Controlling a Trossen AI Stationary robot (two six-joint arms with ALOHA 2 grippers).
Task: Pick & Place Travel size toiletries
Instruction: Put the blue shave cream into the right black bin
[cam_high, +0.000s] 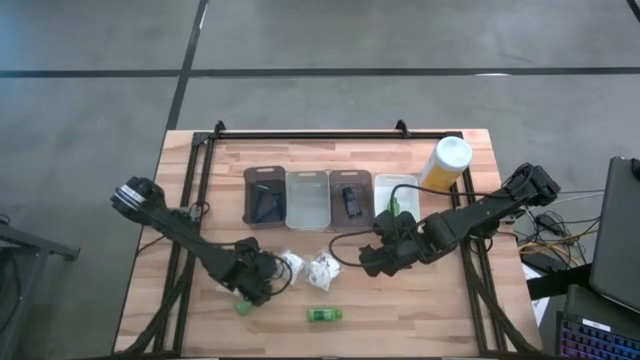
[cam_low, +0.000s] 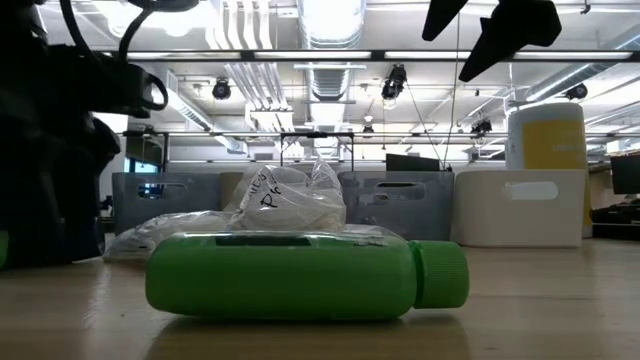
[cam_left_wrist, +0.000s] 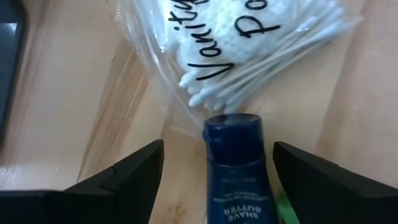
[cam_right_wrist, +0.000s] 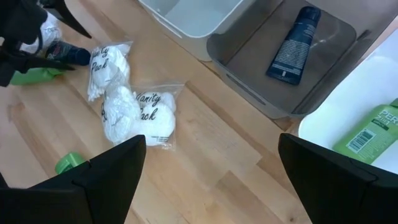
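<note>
My left gripper should close on the dark blue tube's cap (cam_left_wrist: 234, 140): its fingers reach down beside the cap in the left wrist view.
My left gripper (cam_left_wrist: 217, 147) is open low over the table's near left part (cam_high: 262, 283). Its fingers stand on either side of a dark blue "Shave Butter" tube (cam_left_wrist: 233, 171) without touching it. The tube lies on the wood with its cap against a white crinkly pack of cotton swabs (cam_left_wrist: 249, 37). A green bottle (cam_high: 243, 305) lies just beside this gripper. Two white packs (cam_right_wrist: 109, 74) (cam_right_wrist: 146, 115) and a second green bottle (cam_high: 323, 315) (cam_low: 300, 275) lie on their sides nearby. My right gripper (cam_right_wrist: 211, 140) is open above the table, near the trays (cam_high: 372, 258).
Four trays stand in a row at the table's middle: a dark one (cam_high: 265, 197), a light one (cam_high: 307, 197), a dark one holding a blue tube (cam_right_wrist: 292, 43), and a white one (cam_high: 395, 190) holding a green bottle (cam_right_wrist: 373, 130). A tall yellow bottle (cam_high: 447, 160) stands right of them.
</note>
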